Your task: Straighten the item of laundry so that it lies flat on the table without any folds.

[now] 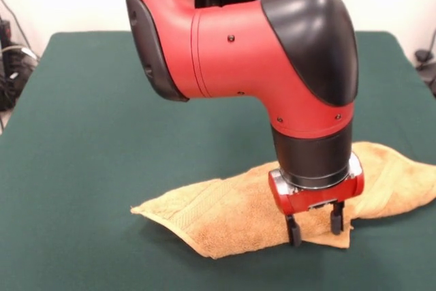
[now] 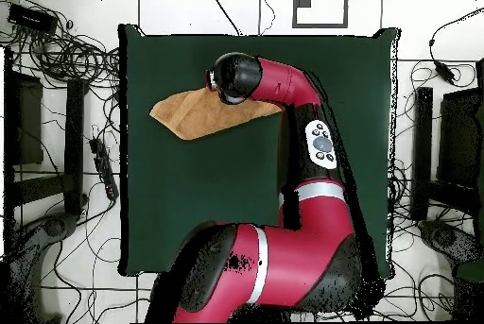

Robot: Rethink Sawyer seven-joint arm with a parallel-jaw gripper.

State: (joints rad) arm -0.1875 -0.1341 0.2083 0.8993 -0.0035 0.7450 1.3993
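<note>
My gripper grabs the loose corner of its hemmed edge (image 1: pixel 343 242) next, to unfold the towel.
The orange-tan towel (image 1: pixel 225 212) lies crumpled in a long, folded strip near the front right of the dark green table (image 1: pixel 102 100). Its right end runs to the picture's edge. My gripper (image 1: pixel 315 227) points straight down over the towel's near edge. Its two black fingers (image 1: pixel 293 230) stand apart, with their tips at the cloth, and hold nothing that I can see. In the overhead view the towel (image 2: pixel 184 112) lies near the table's (image 2: pixel 189 207) far edge, partly under the arm's black wrist (image 2: pixel 234 76), which hides the gripper.
The red arm (image 1: pixel 231 46) reaches low across the table's middle. Cables and equipment (image 2: pixel 57 56) lie on the floor around the table. The towel is close to the table's front edge in the front view.
</note>
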